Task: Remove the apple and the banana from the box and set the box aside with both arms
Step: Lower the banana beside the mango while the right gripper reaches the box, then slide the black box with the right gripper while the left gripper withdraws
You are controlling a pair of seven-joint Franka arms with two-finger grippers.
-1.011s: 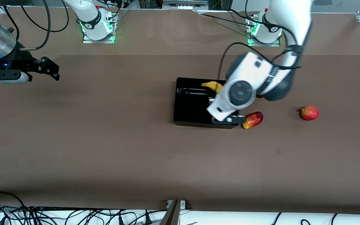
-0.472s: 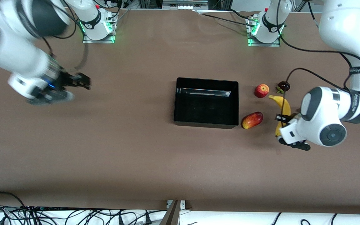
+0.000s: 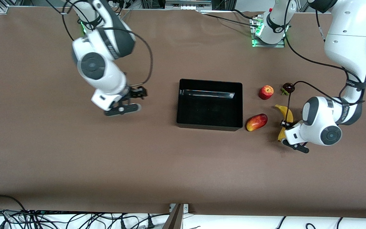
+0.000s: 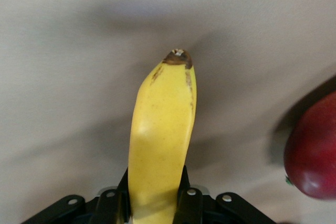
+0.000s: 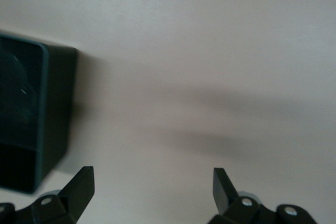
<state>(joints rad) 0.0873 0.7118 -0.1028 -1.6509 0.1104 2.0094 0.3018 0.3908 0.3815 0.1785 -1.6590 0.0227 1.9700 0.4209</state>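
Observation:
Next, my right gripper grabs the black box (image 3: pixel 210 105) by its short side's rim (image 3: pixel 178 101) to move it aside.
The black box (image 3: pixel 209 104) sits mid-table, empty. The yellow banana (image 3: pixel 284 116) lies toward the left arm's end, its middle gripped by my left gripper (image 3: pixel 285 133). In the left wrist view my left gripper (image 4: pixel 156 195) is shut on the banana (image 4: pixel 161 124), whose dark tip points away over a shadow. The red apple (image 3: pixel 266 92) rests between the box and the banana, farther from the camera. My right gripper (image 3: pixel 136 97) is open and empty over the table beside the box, toward the right arm's end. The right wrist view shows the gripper (image 5: pixel 153 184) and a box corner (image 5: pixel 31 119).
A red-yellow mango (image 3: pixel 256 122) lies against the box's near corner. A dark mangosteen (image 3: pixel 288 87) sits beside the apple. A red fruit (image 4: pixel 312 156) shows at the edge of the left wrist view. Cables hang along the table's near edge.
The right arm has swung from its end of the table in toward the box. The left gripper holds the banana and has carried it from over the box to beside it. One second ago the left arm was over the box.

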